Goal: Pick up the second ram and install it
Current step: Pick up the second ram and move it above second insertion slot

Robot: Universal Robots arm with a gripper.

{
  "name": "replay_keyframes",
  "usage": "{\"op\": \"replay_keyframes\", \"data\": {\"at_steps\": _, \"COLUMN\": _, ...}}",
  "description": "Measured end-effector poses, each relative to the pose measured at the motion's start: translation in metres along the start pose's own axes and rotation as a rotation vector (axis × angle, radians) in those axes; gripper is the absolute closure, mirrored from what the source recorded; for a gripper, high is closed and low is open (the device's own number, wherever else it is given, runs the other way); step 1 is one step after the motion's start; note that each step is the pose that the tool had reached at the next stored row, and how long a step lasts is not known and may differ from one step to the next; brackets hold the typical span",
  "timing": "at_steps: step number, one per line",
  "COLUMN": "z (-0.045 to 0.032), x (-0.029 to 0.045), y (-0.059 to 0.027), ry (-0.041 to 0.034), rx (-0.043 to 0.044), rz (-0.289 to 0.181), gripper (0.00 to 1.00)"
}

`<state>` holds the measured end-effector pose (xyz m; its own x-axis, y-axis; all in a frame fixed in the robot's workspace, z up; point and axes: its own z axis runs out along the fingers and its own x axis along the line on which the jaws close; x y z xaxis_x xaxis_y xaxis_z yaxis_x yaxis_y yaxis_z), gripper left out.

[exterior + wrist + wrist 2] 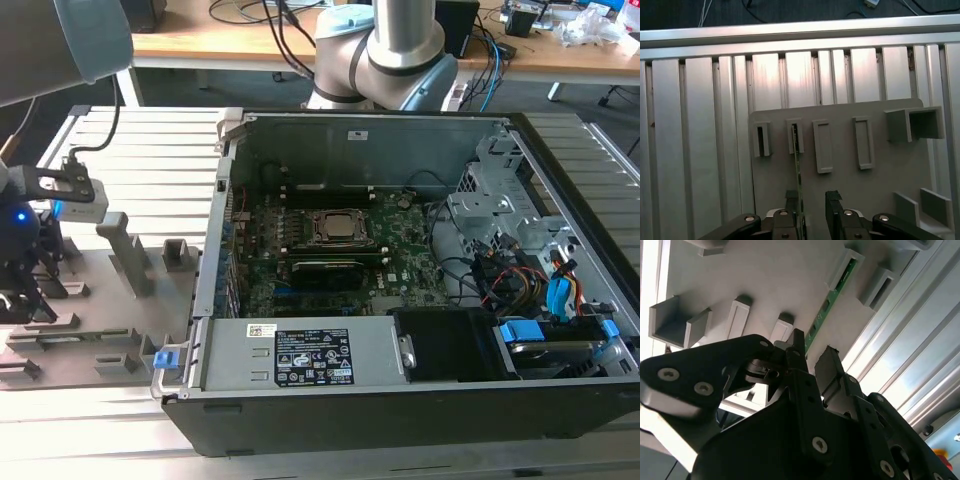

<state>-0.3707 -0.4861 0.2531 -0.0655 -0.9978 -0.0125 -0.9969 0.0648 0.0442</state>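
My gripper should grab the ram by its middle [801, 215] next, since both of the ram's ends sit down in their slot blocks [795, 136].
The second ram [798, 170] is a thin green stick standing on edge in a slot of the grey holder tray [880, 175]. The second wrist view shows the ram [832, 297] running from a slot block down toward the fingers. My gripper [812, 197] is open and straddles the stick's near end. The ram sits close against one finger [791, 196], with a clear gap to the other finger [833, 197]. In the second wrist view the gripper [813, 352] shows the same gap. In the exterior view the gripper [20, 298] hangs over the tray [110, 300] at the far left.
An open computer case [400, 280] lies to the tray's right in the exterior view, with the green motherboard [400, 245] and CPU socket [340, 228] inside. Cables and a drive cage [500, 220] fill its right side. Ribbed aluminium table [695, 150] surrounds the tray.
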Motion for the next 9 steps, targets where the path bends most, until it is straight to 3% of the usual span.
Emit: {"op": "replay_keyframes", "data": {"at_steps": 9, "z": 0.0144, "x": 0.0039, "y": -0.001, "ry": 0.0005, "rx": 0.0001, "rz": -0.001, "gripper": 0.64}}
